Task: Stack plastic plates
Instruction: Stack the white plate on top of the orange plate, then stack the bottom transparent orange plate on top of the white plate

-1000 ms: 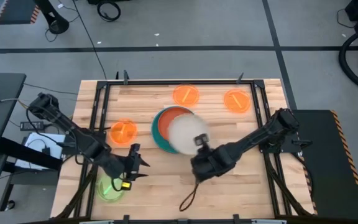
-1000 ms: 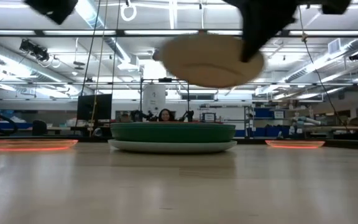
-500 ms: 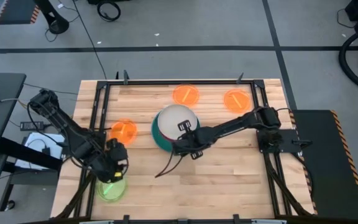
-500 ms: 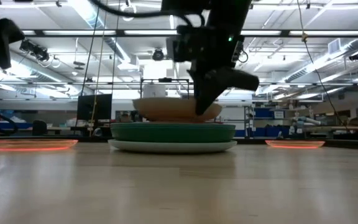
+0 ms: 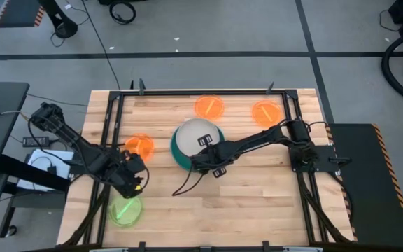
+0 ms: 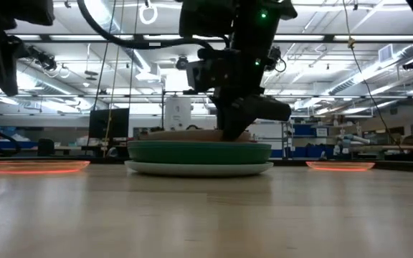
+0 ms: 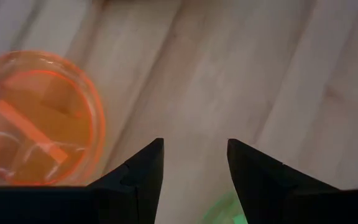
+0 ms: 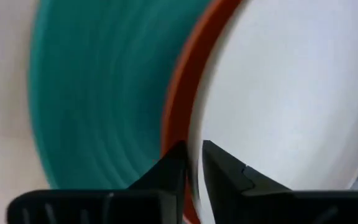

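Observation:
I should grab the orange plate next with my left gripper by its rim (image 5: 145, 148) (image 7: 92, 124), so it can go on the stack.
A beige plate (image 5: 196, 133) lies on top of a stack at the table's middle. Below it are a rust-red plate (image 8: 179, 99) and a teal plate (image 5: 177, 148), with a dark green plate (image 6: 199, 151) and a pale one (image 6: 199, 168) at the bottom. My right gripper (image 5: 203, 150) is letting go of the beige plate at the stack's near side. Three orange plates (image 5: 209, 106) (image 5: 266, 113) (image 5: 140, 145) and a lime green plate (image 5: 125, 209) lie flat on the wood. My left gripper (image 5: 133, 168) is open over bare wood, between the left orange plate (image 7: 36, 118) and the lime one. My right gripper pinches the beige plate's rim (image 8: 194, 134) on its near side, one finger above it and one below. The fingers (image 6: 235, 125) slant down from the table's near right. The plate lies almost flat on the rust-red plate, low on the stack.
A black cable (image 5: 187, 183) trails from my right wrist onto the wood near the stack. A dark metal frame (image 5: 110, 119) borders the table's left, right and far sides. Bare wood lies along the near edge, right of the lime plate.
My right gripper has carried the beige plate from high over the table's middle toward the far left and down onto the stack, where it now lies nearly flat. My left gripper has moved left and then toward the far edge, away from the lime plate and toward the left orange plate.

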Tool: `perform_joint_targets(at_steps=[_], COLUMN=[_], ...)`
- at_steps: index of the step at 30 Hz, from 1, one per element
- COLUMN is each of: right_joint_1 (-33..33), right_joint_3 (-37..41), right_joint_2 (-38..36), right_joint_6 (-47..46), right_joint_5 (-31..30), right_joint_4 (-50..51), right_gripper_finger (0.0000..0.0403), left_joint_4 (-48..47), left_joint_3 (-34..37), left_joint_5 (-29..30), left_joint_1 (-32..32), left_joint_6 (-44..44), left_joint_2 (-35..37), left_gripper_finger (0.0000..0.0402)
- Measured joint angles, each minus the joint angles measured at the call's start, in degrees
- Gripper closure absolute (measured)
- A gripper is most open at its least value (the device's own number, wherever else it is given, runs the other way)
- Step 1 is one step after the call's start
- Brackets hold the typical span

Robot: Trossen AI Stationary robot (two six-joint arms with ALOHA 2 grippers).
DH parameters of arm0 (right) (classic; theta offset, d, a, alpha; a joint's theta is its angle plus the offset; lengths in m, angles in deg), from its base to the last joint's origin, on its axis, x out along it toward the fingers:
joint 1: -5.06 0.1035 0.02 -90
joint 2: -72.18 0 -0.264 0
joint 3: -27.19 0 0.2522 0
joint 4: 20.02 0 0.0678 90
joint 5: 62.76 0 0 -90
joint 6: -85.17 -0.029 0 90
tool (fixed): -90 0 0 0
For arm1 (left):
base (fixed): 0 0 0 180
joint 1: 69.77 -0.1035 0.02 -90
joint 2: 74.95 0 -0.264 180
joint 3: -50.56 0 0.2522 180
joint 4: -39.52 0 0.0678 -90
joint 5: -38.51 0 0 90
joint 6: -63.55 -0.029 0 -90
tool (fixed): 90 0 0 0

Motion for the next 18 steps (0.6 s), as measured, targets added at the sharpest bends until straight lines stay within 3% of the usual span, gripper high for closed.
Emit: perform_joint_targets(at_steps=[7, 13, 18], right_joint_1=[3.5, 9.6, 17.0], right_joint_3=[-2.9, -8.9, -12.9], right_joint_2=[-2.9, -4.9, -5.3], right_joint_6=[-0.6, -7.0, -13.7], right_joint_5=[-2.5, -3.3, -3.3], right_joint_4=[1.6, 2.7, 2.2], right_gripper_finger=[0.0277, 0.022, 0.0202], left_joint_4=[-1.0, -4.1, -2.1], left_joint_3=[0.0, 1.9, 7.8], left_joint_5=[0.4, 1.3, 1.2], left_joint_1=[1.5, -5.9, -10.4], left_joint_6=[3.0, 2.9, 2.9], left_joint_2=[0.0, -0.2, -0.8], left_gripper_finger=[0.0219, 0.0219, 0.0219])
